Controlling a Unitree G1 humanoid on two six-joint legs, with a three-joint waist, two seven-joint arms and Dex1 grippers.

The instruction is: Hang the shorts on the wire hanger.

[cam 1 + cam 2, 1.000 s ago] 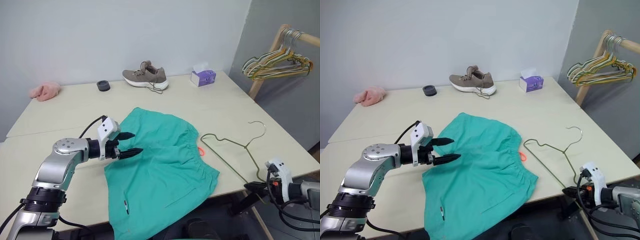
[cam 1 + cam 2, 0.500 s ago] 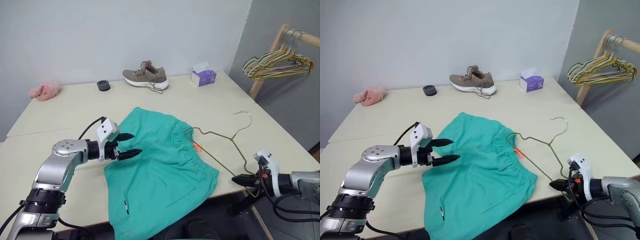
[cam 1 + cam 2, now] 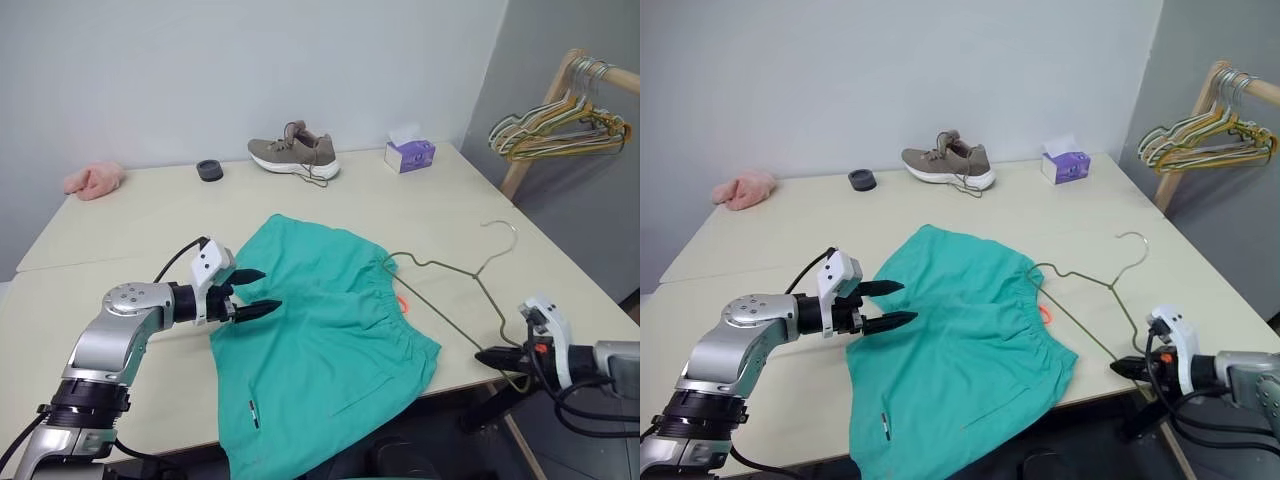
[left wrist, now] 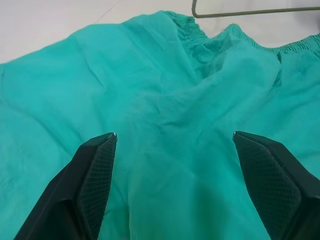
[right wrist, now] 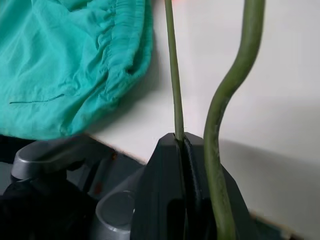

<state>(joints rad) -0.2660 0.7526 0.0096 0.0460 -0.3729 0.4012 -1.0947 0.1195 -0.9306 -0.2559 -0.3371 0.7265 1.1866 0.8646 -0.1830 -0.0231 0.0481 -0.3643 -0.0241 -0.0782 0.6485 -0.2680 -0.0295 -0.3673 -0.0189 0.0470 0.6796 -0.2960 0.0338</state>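
I will next take hold of the gathered waistband with my left gripper to hang the shorts, since the waistband puckers up in folds while the legs lie flat.
The teal-green shorts lie flat on the table, one leg hanging over the front edge, the gathered waistband toward the right with a small orange-red loop. My left gripper hovers open over the shorts' left edge; in the left wrist view its fingers spread wide above the fabric. The thin olive wire hanger lies right of the waistband, one corner reaching the shorts. My right gripper is shut on the hanger's near corner at the table's front right edge.
A brown shoe, a black round lid, a purple tissue box and a pink cloth sit along the table's far side. A wooden rack with several hangers stands at the right.
The right gripper has swung the hanger: it slid left until its corner reached the waistband, then shifted back slightly right. The left gripper stayed put and open.
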